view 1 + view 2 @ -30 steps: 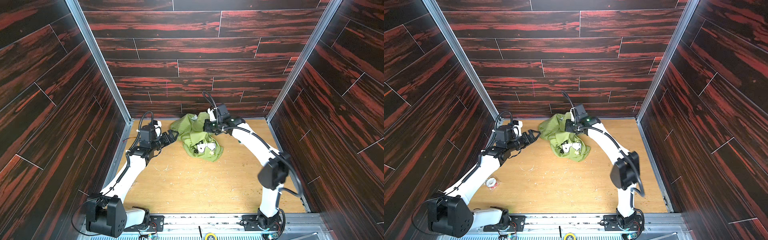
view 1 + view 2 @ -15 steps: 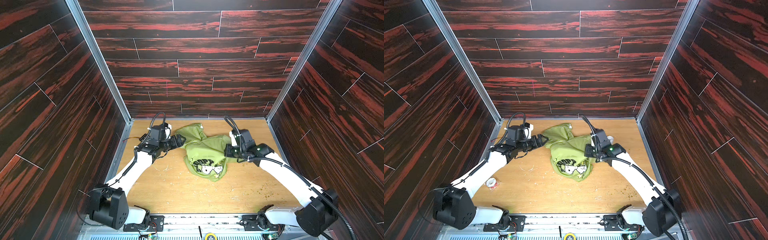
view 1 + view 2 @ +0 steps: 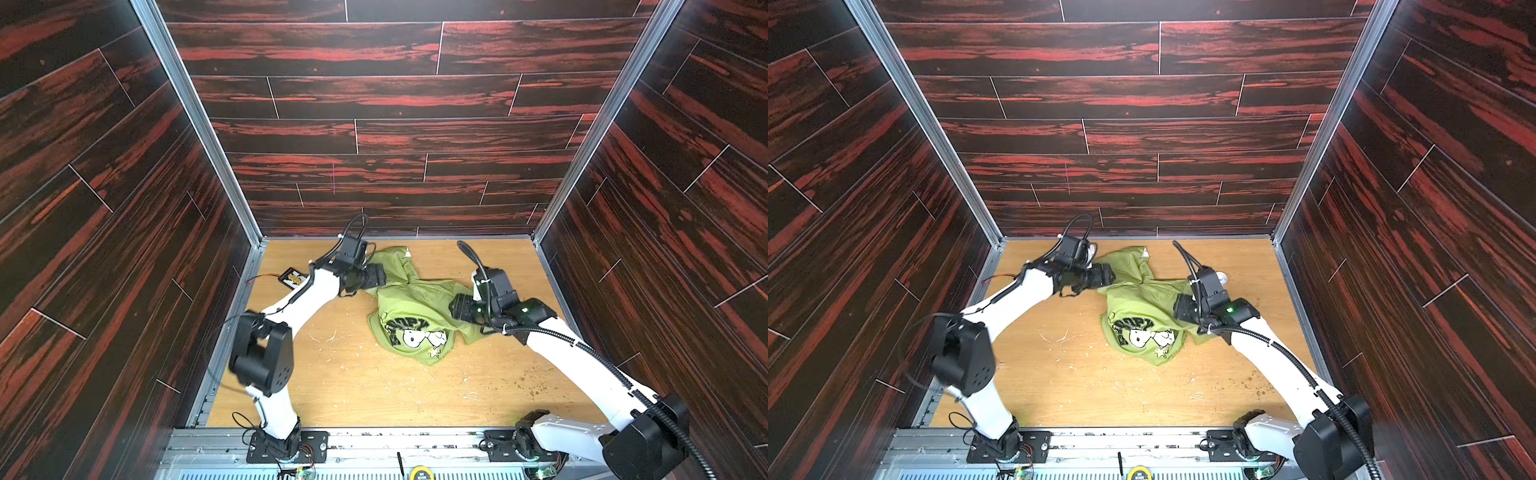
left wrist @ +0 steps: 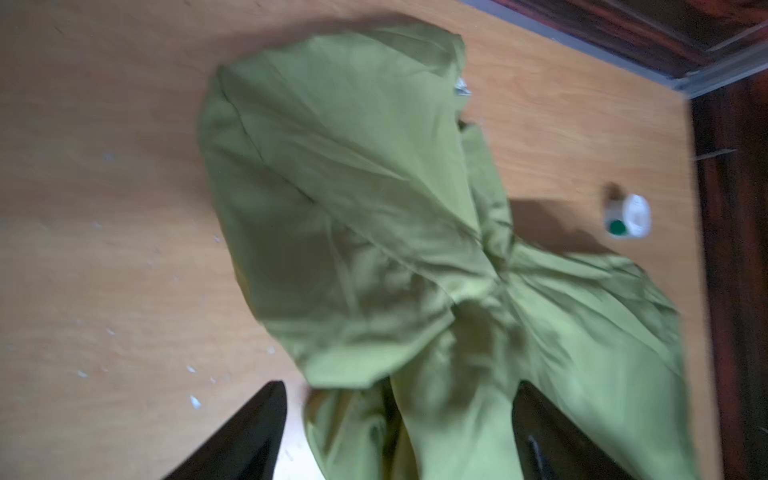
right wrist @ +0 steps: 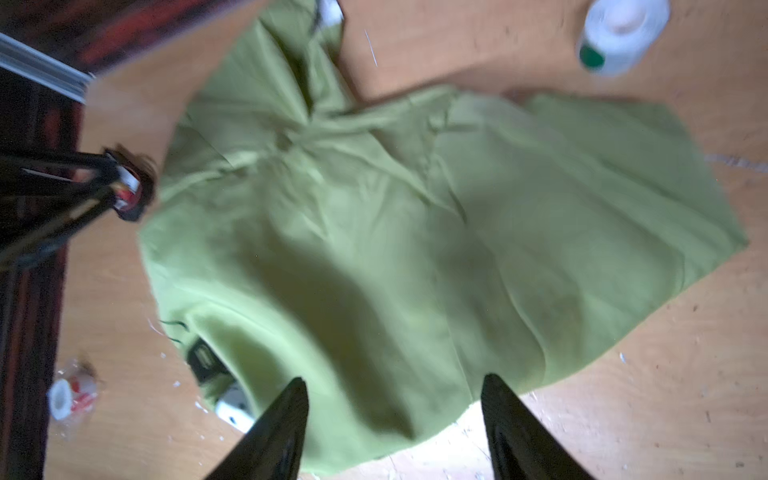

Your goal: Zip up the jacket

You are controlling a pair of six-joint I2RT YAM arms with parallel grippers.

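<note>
The jacket has to be spread for zipping, so next my right gripper needs to grab the jacket's fold (image 5: 400, 408) beside the dog print, nearest the white roll (image 5: 623, 33).
The lime-green jacket (image 3: 409, 305) lies crumpled at the back middle of the wooden floor, its white cartoon dog print (image 3: 419, 338) facing up toward the front. It is also in the other top view (image 3: 1138, 309). The zipper does not show. My left gripper (image 3: 380, 275) (image 3: 1108, 276) sits low at the jacket's back left edge. In the left wrist view it (image 4: 401, 390) is open, with a green fold (image 4: 449, 415) lying between the fingers. My right gripper (image 3: 455, 308) (image 3: 1177, 309) (image 5: 395, 380) stands open just above the jacket's right side (image 5: 415, 249), gripping nothing. A small dark logo (image 5: 203, 359) peeks out.
A small white roll with a green spot (image 3: 1223, 277) (image 4: 627, 216) (image 5: 619, 33) lies on the floor right of the jacket. A dark packet (image 3: 293, 277) lies by the left wall. A small white and red item (image 5: 70, 395) sits on the floor. Dark wood walls enclose three sides.
The right gripper dragged the jacket from the back toward the front right, spreading it out, then opened and let go. The left arm moved toward the back, staying open.
</note>
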